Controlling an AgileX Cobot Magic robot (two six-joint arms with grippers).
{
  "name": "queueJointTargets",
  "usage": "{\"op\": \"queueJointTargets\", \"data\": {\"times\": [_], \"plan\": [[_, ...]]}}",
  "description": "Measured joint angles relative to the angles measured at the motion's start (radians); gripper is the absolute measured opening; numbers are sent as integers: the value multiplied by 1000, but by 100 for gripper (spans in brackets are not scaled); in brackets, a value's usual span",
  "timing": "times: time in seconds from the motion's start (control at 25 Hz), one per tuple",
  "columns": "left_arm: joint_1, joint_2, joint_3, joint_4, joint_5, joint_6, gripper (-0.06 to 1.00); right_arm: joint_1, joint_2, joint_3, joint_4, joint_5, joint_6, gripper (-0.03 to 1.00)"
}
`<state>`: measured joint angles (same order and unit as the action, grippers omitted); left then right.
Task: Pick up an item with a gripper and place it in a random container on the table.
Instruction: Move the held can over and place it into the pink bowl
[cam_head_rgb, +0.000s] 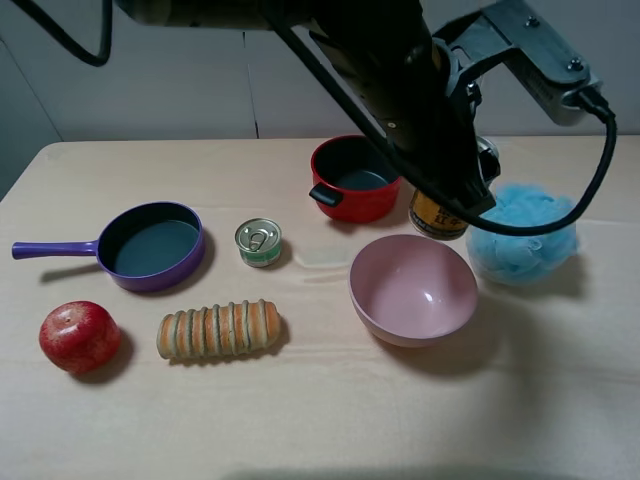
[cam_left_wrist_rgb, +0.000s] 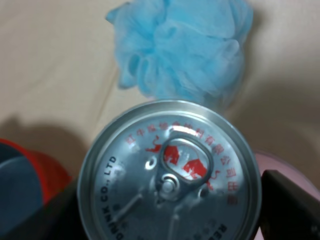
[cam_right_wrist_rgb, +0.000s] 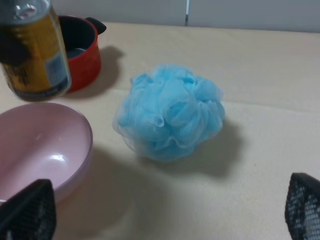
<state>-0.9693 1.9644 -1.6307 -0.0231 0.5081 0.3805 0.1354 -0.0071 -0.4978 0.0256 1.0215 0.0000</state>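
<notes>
My left gripper needs to keep holding the can and should lower it about 11 cm into the pink bowl (cam_head_rgb: 410, 237) first. The base of the can (cam_head_rgb: 432, 216) is still too high, so it's too early to let go.
The orange-yellow can (cam_head_rgb: 432, 216) is upright between the red pot and the pale pink bowl (cam_head_rgb: 412, 288). My left gripper (cam_head_rgb: 455, 200) reaches across from the upper left and is shut on the can. In the left wrist view the silver pull-tab top (cam_left_wrist_rgb: 170, 175) fills the frame, with a black finger (cam_left_wrist_rgb: 287, 207) on either side. In the right wrist view the can (cam_right_wrist_rgb: 35, 55) is just beyond the bowl's (cam_right_wrist_rgb: 40, 145) far rim. It is held clear of the table (cam_head_rgb: 330, 410). My right gripper (cam_right_wrist_rgb: 165, 215) is open and empty, facing the blue puff.
A blue mesh bath puff (cam_head_rgb: 522, 232) lies right of the bowl. The red two-handled pot (cam_head_rgb: 352, 178) stands behind the can. A green-labelled tin (cam_head_rgb: 258, 243), purple pan (cam_head_rgb: 150, 246), bread loaf (cam_head_rgb: 220, 330) and red apple (cam_head_rgb: 78, 336) lie to the left.
</notes>
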Motion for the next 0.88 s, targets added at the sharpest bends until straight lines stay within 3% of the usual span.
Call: {"op": "queueJointTargets", "data": {"times": [0.88], "plan": [[-11,174,0,-3,14,-20,68,0,0,0,0,0,0,69]]}}
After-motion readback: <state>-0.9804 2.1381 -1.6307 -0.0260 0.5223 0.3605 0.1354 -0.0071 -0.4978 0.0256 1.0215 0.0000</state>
